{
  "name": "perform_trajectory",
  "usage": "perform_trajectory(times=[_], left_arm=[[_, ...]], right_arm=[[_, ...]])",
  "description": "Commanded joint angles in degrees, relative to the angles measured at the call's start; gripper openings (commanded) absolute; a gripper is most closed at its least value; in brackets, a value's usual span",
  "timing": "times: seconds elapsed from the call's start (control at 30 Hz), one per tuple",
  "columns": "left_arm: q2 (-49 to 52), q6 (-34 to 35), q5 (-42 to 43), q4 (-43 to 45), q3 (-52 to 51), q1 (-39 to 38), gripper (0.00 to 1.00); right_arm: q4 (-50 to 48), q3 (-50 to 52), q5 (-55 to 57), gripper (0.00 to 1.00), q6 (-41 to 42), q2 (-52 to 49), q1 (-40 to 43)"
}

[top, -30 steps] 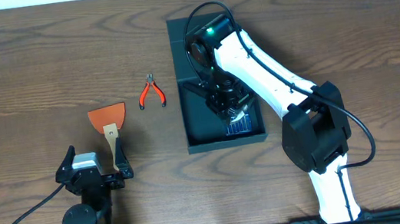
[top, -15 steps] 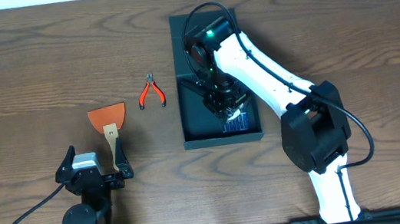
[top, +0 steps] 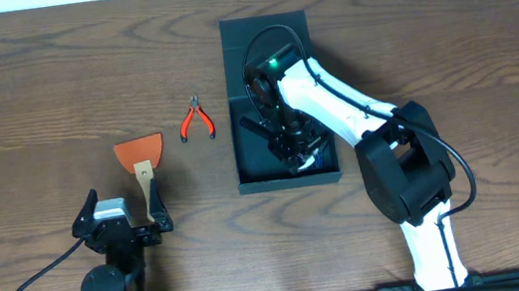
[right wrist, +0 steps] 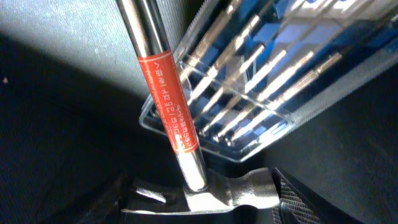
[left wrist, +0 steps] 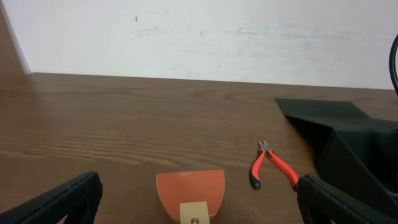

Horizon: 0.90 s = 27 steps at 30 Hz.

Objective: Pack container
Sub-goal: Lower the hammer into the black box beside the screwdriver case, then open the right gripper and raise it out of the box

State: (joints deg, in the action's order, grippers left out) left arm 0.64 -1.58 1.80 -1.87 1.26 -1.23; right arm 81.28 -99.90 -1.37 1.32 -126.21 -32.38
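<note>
The hammer's handle is beside the screwdriver set. My right gripper should open now, because the hammer would rest in the container (top: 235, 88).
The dark teal container (top: 235, 88) lies open at table centre, its flap lid at the far end. My right gripper (top: 296, 147) is down inside it, near its front end. In the right wrist view the jaws (right wrist: 205, 202) are closed around the head of a hammer (right wrist: 168, 99) with a chrome shaft and a red label. The shaft lies beside a blue-cased screwdriver set (right wrist: 261, 68) on the container floor. My left gripper (top: 120, 216) is open and empty at the table's front left. Its fingers show at both lower corners of the left wrist view (left wrist: 198, 208).
An orange-bladed scraper (top: 140, 151) with a pale handle lies just ahead of my left gripper and shows in the left wrist view (left wrist: 189, 190). Red-handled pliers (top: 197, 120) lie between the scraper and the container, also in the left wrist view (left wrist: 273, 167). The container wall (left wrist: 354, 140) is on that view's right.
The container slid a little to the left and away, then stayed. My right gripper moved toward the front end of the box. The left arm has not moved.
</note>
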Motion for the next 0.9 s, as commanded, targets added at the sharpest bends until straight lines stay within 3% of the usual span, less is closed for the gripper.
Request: perform_trajectory(times=[0.0, 0.1, 0.33, 0.5, 0.87], left_arm=[[-0.02, -0.76, -0.28, -2.08, -1.01, 0.15, 0.99], [-0.02, -0.76, -0.28, -2.08, -1.01, 0.15, 0.99], [-0.02, -0.76, -0.28, -2.08, -1.01, 0.15, 0.99], [-0.02, -0.76, -0.28, -2.1, -1.01, 0.15, 0.98], [-0.02, -0.76, -0.28, -2.08, -1.01, 0.15, 0.99]], right_arm=[[-0.63, 0.5, -0.63, 0.41, 0.98, -0.02, -0.7], [-1.16, 0.59, -0.63, 0.56, 0.98, -0.02, -0.83], [-1.16, 0.59, -0.61, 0.73, 0.98, -0.02, -0.81], [-1.2, 0.59, -0.63, 0.79, 0.98, -0.02, -0.83], [-3.93, -1.14, -0.61, 0.79, 0.74, -0.02, -0.59]])
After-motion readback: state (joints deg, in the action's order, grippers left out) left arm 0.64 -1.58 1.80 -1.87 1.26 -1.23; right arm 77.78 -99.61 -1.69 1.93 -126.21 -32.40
